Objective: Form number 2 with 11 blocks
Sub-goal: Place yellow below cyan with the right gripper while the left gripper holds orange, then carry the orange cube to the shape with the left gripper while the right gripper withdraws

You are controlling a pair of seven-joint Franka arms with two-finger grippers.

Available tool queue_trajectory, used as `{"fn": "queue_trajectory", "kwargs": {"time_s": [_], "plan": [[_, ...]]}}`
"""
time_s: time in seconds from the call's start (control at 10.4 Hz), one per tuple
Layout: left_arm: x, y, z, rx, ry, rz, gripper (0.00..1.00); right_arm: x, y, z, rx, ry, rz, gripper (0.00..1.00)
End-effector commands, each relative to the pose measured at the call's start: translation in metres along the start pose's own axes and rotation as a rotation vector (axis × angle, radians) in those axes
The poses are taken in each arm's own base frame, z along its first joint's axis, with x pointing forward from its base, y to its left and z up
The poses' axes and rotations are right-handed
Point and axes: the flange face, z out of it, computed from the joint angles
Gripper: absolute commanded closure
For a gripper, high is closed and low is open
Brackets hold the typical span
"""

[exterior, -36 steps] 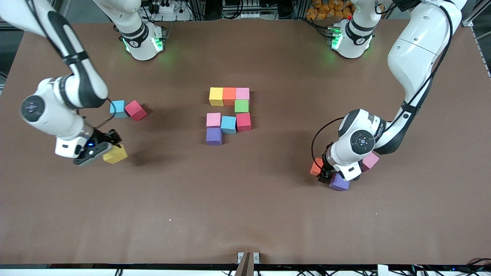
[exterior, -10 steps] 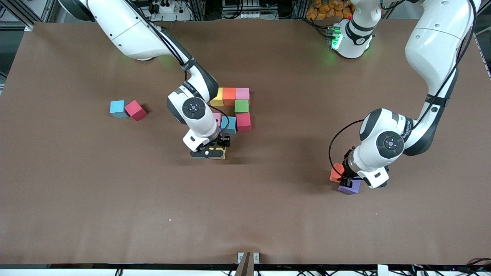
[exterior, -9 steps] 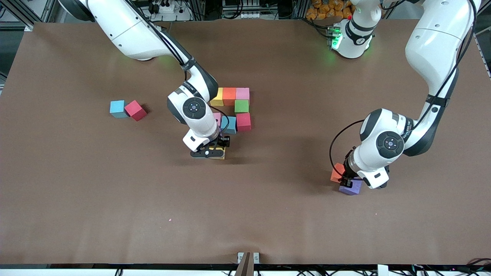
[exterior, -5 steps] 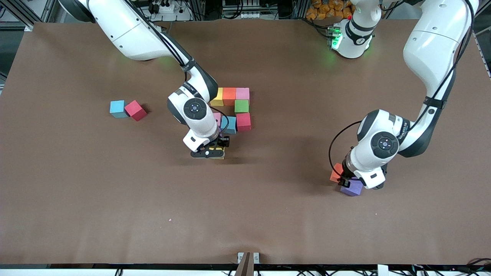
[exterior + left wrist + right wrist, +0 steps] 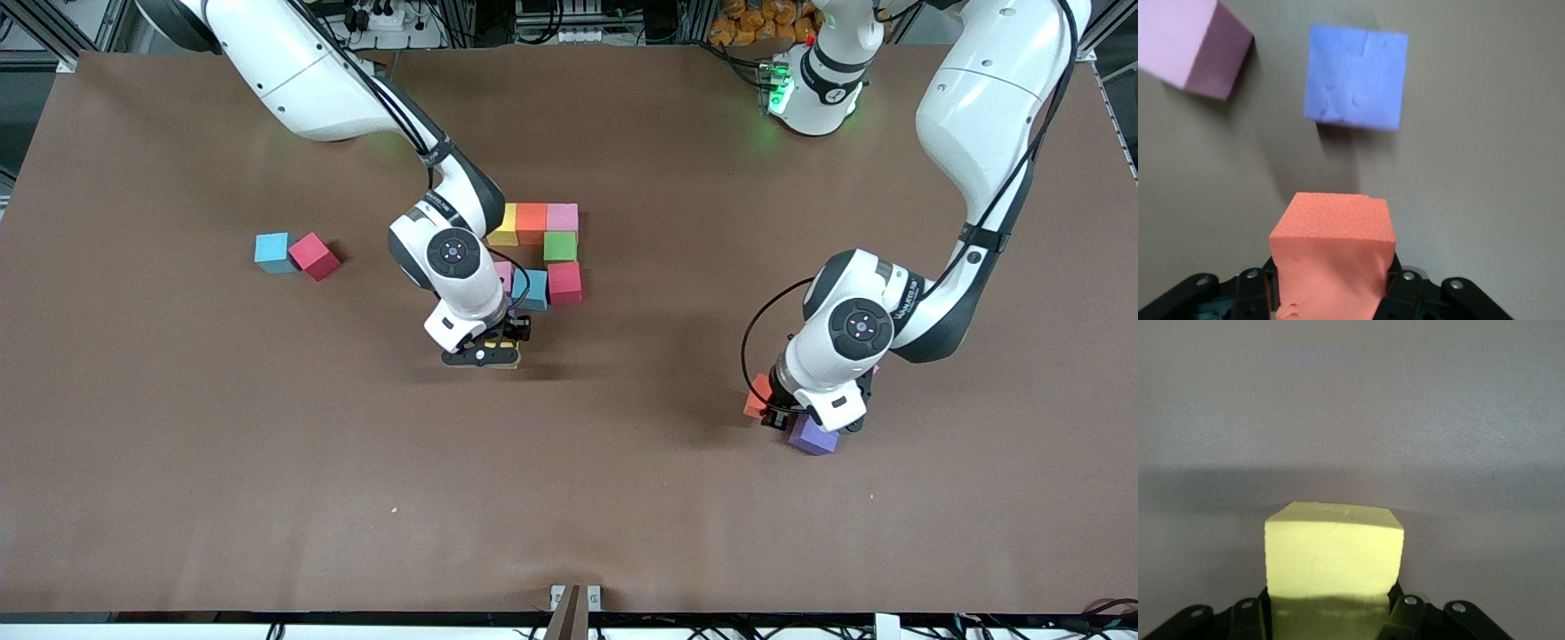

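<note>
I should open my right gripper, because the yellow block's lower edge [image 5: 516,367] [image 5: 1338,504] is touching the table and the block would stand.
The partly built number 2 [image 5: 542,253] lies mid-table: yellow, orange and pink blocks in a row, a green block [image 5: 560,246] below, then red, light blue and pink. My right gripper [image 5: 484,354] [image 5: 1331,607] is shut on a yellow block [image 5: 1333,550], low over the table at the figure's camera-side end. The right arm hides the block beneath it. My left gripper [image 5: 775,411] [image 5: 1331,283] is shut on an orange block [image 5: 756,397] [image 5: 1331,250], lifted above a purple block [image 5: 813,436] [image 5: 1355,77] and a pink block [image 5: 1195,40].
A loose light blue block [image 5: 272,252] and a red block [image 5: 314,256] touch each other toward the right arm's end of the table. The brown table [image 5: 569,498] is bare nearer the camera.
My left gripper has closed on the orange block and lifted it a little. The right gripper with the yellow block has moved across the table to the figure and come down.
</note>
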Motion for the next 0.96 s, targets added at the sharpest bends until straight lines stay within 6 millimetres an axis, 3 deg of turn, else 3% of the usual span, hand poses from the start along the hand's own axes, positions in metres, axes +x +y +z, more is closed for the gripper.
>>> {"fn": "queue_trajectory", "kwargs": {"time_s": [0.0,0.38,0.57,0.77,0.86], "plan": [[-0.04,0.002,-0.009,0.002,-0.015,-0.072,0.55,0.0,-0.001,0.0,-0.017,0.007,-0.006,0.68],[-0.124,-0.007,-0.012,0.0,-0.023,-0.175,0.54,-0.001,-0.002,0.0,-0.018,0.006,-0.01,0.64],[-0.149,-0.004,-0.01,0.004,-0.055,-0.23,0.54,-0.002,-0.003,0.001,-0.022,0.01,-0.017,0.6],[-0.169,0.006,-0.009,0.001,-0.101,-0.241,0.53,-0.001,-0.002,0.0,-0.023,0.011,-0.006,0.0],[-0.18,0.007,-0.007,0.002,-0.111,-0.246,0.53,0.0,-0.003,-0.005,-0.025,0.012,-0.012,0.0]]}}
